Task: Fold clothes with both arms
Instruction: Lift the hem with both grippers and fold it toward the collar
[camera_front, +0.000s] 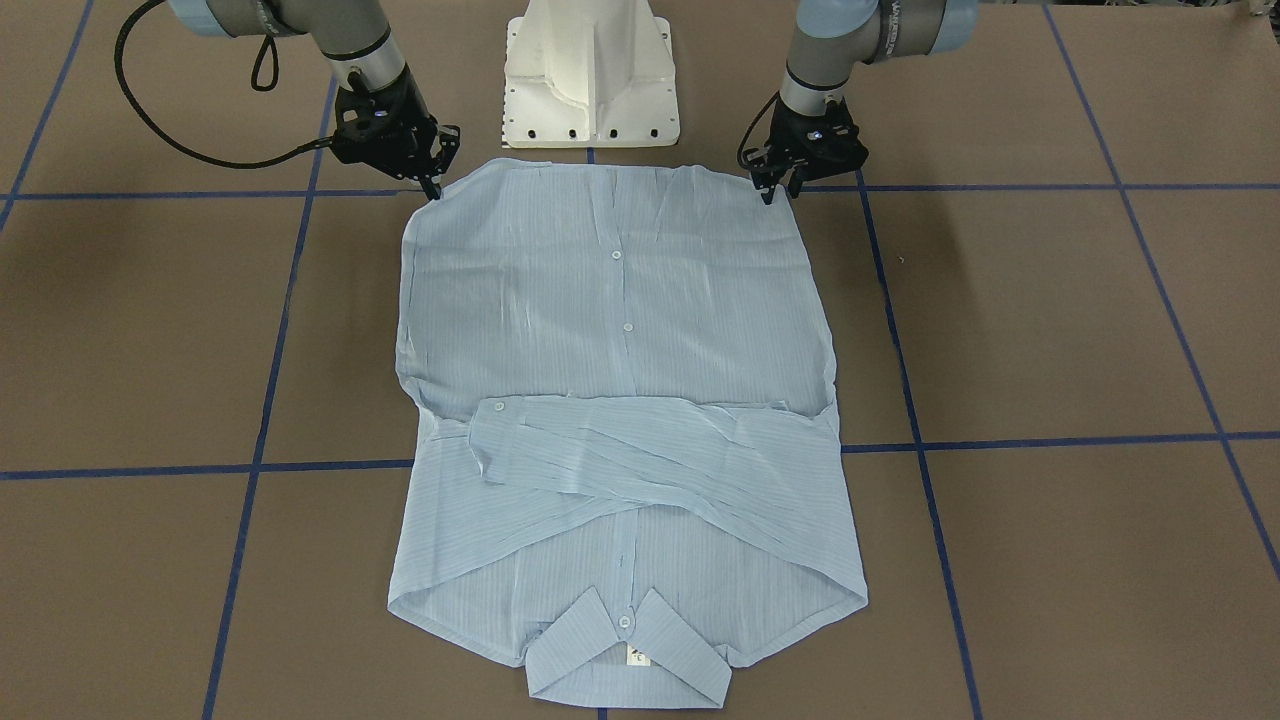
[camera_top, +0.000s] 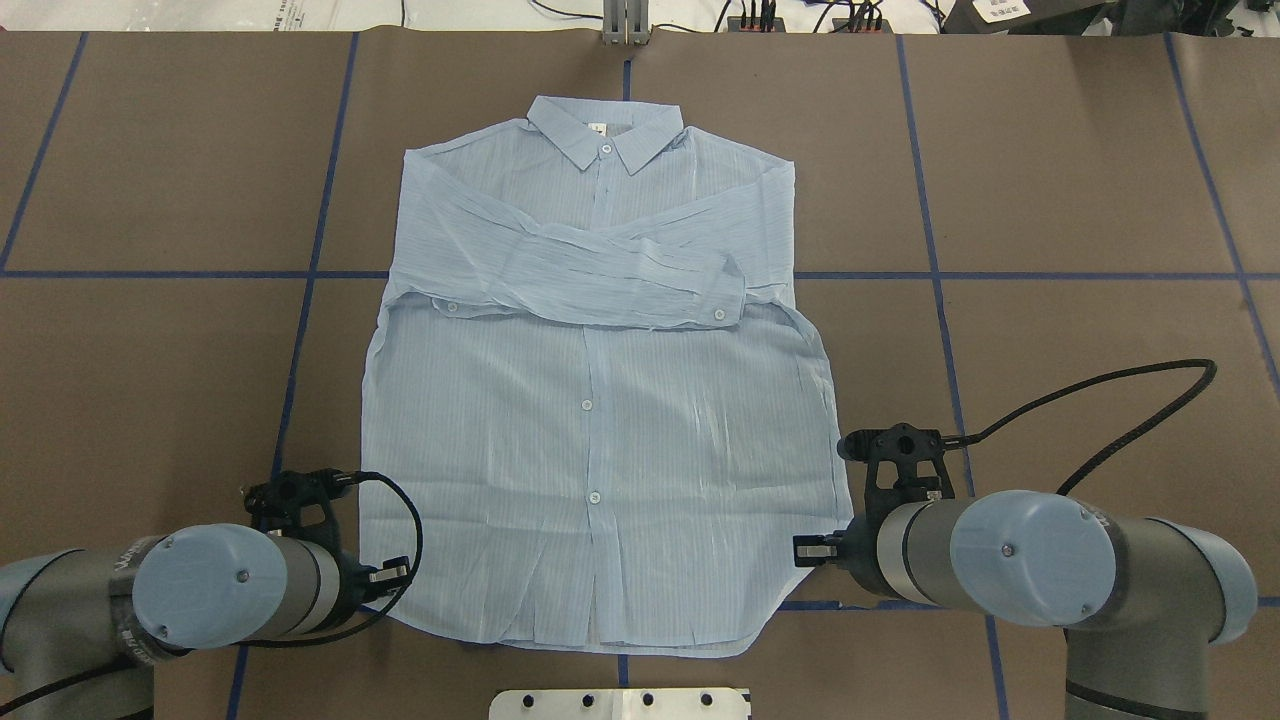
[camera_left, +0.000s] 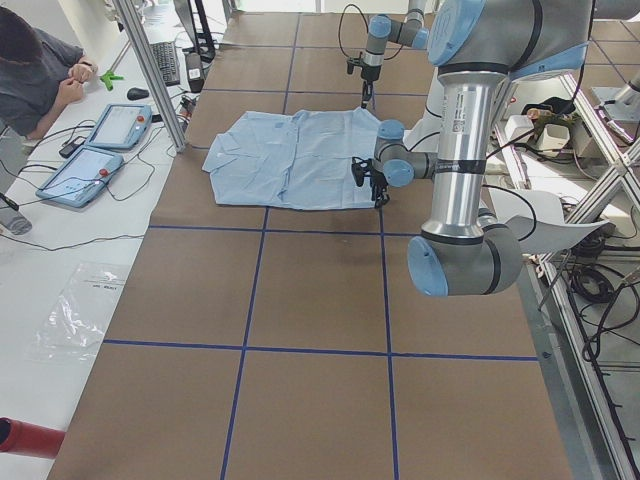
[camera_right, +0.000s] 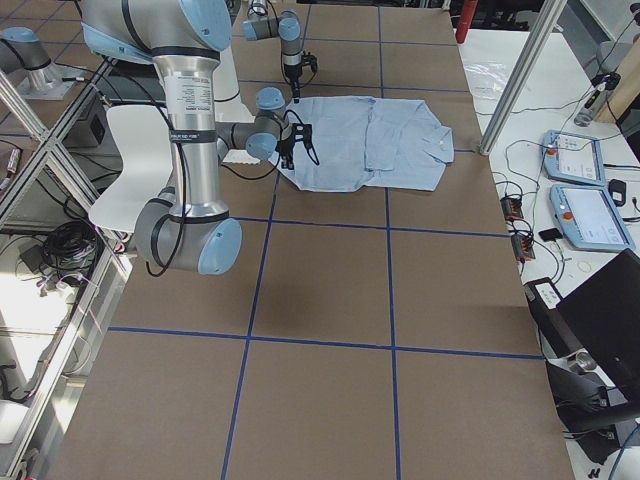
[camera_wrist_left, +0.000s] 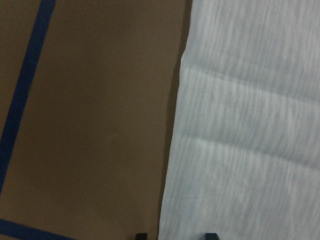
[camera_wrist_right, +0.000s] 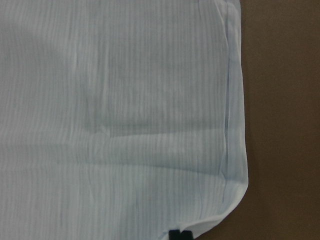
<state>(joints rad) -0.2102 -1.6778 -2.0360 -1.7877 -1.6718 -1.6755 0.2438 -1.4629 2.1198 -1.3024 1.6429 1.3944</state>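
My left gripper takes hold of the light-blue shirt (camera_front: 618, 312) by its hem corner (camera_front: 775, 185) next, to start folding.
The light-blue shirt (camera_front: 620, 330) lies flat and buttoned on the brown table, collar (camera_front: 628, 660) away from the robot, both sleeves folded across the chest (camera_top: 590, 275). My left gripper (camera_front: 780, 192) is open at the shirt's hem corner. In the left wrist view its two tips (camera_wrist_left: 176, 235) straddle the shirt's side edge (camera_wrist_left: 250, 125). My right gripper (camera_front: 434, 188) stands at the other hem corner. In the right wrist view its tips (camera_wrist_right: 180, 234) are together on the hem edge of the shirt (camera_wrist_right: 125, 100).
The white pedestal base (camera_front: 590, 80) stands just behind the hem, between the arms. Blue tape lines (camera_front: 260, 430) grid the brown table. An operator (camera_left: 40, 70) sits beyond the far edge by two tablets (camera_left: 100, 150).
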